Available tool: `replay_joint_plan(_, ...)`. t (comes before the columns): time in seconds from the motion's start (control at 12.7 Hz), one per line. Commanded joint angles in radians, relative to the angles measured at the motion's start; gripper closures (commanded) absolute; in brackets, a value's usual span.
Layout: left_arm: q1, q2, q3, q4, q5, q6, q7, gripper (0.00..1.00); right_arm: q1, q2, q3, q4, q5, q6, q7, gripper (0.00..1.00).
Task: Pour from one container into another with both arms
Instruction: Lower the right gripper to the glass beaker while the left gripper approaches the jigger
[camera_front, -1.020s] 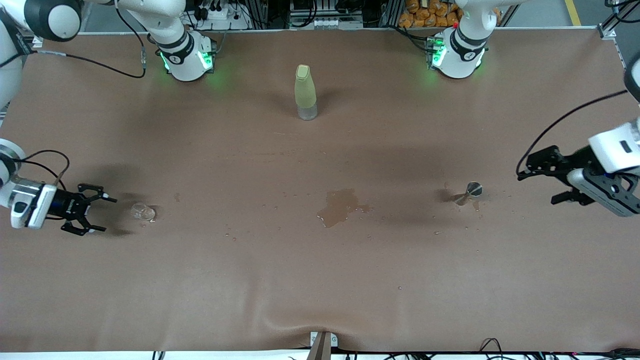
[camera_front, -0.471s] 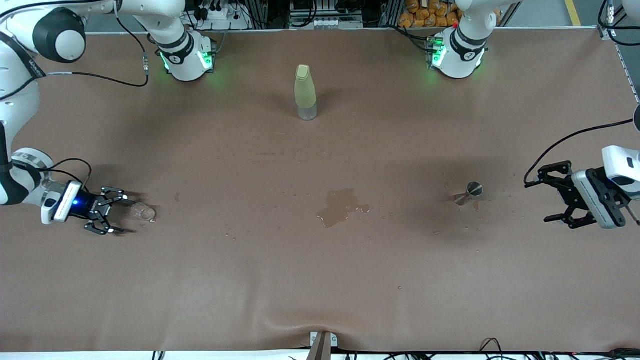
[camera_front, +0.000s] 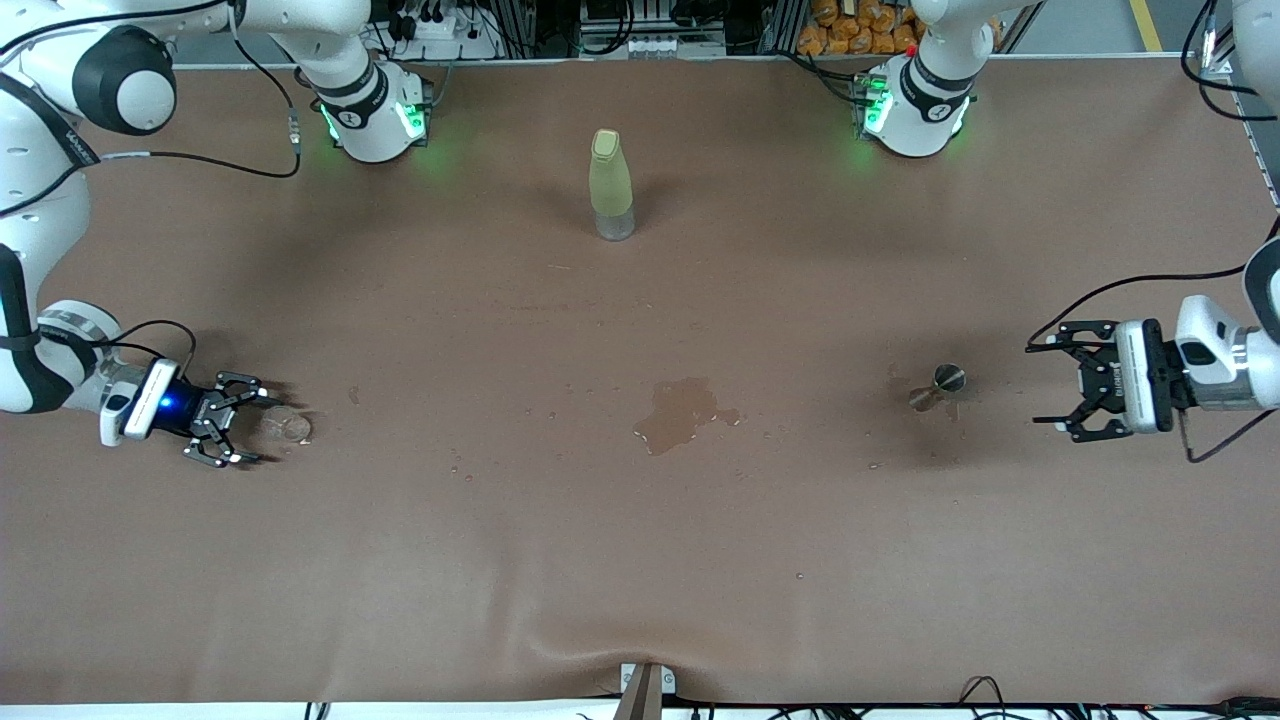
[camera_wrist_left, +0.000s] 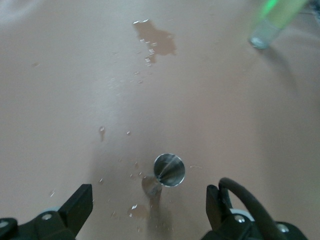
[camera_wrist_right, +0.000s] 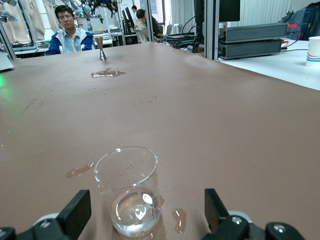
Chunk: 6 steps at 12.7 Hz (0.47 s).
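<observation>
The glass beaker's side (camera_front: 295, 426) (camera_wrist_right: 131, 197) is still ahead of both open fingers, so my right gripper moves forward, before it closes on the beaker.
A clear glass beaker (camera_front: 288, 427) (camera_wrist_right: 129, 192) with a little liquid stands at the right arm's end of the table. My right gripper (camera_front: 250, 424) (camera_wrist_right: 145, 216) is open and low at the table, its fingers either side of the beaker's base without touching. A small metal jigger (camera_front: 945, 380) (camera_wrist_left: 169, 170) stands upright toward the left arm's end. My left gripper (camera_front: 1040, 385) (camera_wrist_left: 147, 209) is open and tilted steeply down, facing the jigger from a short gap away.
A pale green bottle (camera_front: 610, 185) (camera_wrist_left: 272, 22) stands between the two arm bases. A wet puddle (camera_front: 680, 410) (camera_wrist_left: 156, 37) and scattered drops lie mid-table between beaker and jigger. Cables trail from both wrists.
The right gripper dropped and slid in until its fingers flank the beaker. The left gripper came down and moved toward the jigger.
</observation>
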Motion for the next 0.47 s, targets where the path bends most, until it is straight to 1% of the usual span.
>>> replay_joint_plan(0.0, 0.045, 0.074, -0.010, 0.006, -0.065, -0.033, 0.164, 0.00, -0.015, 0.020, 0.014, 0.021, 0.025, -0.046, -0.017, 0.00)
replay_joint_plan(0.16, 0.074, 0.141, -0.008, 0.003, -0.120, -0.052, 0.303, 0.00, -0.012, 0.026, 0.031, 0.020, 0.029, -0.046, -0.017, 0.00)
replay_joint_plan(0.39, 0.099, 0.218, -0.010, 0.000, -0.177, -0.068, 0.396, 0.00, -0.011, 0.043, 0.032, 0.020, 0.039, -0.046, -0.040, 0.00)
